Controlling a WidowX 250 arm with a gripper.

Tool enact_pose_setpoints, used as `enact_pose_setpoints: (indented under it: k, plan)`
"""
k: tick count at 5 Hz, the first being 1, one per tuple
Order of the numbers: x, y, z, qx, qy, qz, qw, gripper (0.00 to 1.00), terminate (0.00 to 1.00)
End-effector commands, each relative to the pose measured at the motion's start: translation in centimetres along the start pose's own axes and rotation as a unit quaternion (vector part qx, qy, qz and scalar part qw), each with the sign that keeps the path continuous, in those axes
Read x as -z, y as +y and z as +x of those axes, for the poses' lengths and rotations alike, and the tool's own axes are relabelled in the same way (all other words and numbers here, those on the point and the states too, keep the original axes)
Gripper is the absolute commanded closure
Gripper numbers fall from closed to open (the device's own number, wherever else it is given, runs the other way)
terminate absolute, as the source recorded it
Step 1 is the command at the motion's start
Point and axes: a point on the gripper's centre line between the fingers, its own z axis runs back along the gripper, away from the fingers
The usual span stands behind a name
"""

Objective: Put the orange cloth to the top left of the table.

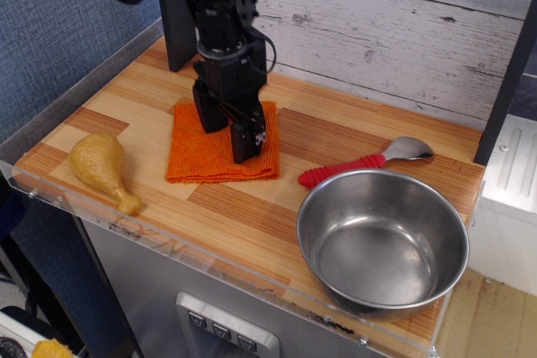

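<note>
My gripper presses on the middle [221, 142] of the orange cloth and will slide it flat over the table next, to bring it to the table corner [159, 60] beside the blue wall.
The orange cloth [193, 157] lies flat and folded on the striped wood table [252, 215], left of centre. My black gripper [226, 136] hangs straight above the cloth with its two fingers spread apart, open and empty. The fingertips [243, 144] are down close to the cloth's upper middle; whether they touch it I cannot tell. The arm hides part of the cloth's far edge.
A tan toy drumstick [101, 169] lies near the front left edge. A steel bowl [382, 241] stands at the front right, with a red-handled spoon [361, 163] behind it. A whitewashed plank wall [394, 31] closes the back; a blue wall [59, 23] is at the left.
</note>
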Motion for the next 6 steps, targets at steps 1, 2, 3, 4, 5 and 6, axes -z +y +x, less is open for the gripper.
enact_pose_setpoints:
  k: [1, 2, 3, 4, 5, 6]
  plan:
    - [0.8, 0.4, -0.1, -0.010, -0.015, 0.003, 0.9998, 0.00, 0.00]
    - [0.9, 1.2, 0.8, -0.015, -0.020, 0.004, 0.9997, 0.00, 0.00]
    - [0.8, 2.9, 2.2, -0.027, -0.031, 0.009, 0.9991, 0.00, 0.00]
    - [1.0, 4.5, 3.0, -0.036, -0.035, 0.013, 0.9986, 0.00, 0.00]
    - [1.0, 6.9, 3.5, -0.049, -0.040, 0.022, 0.9977, 0.00, 0.00]
    - [0.9, 8.9, 3.5, -0.060, -0.041, 0.030, 0.9969, 0.00, 0.00]
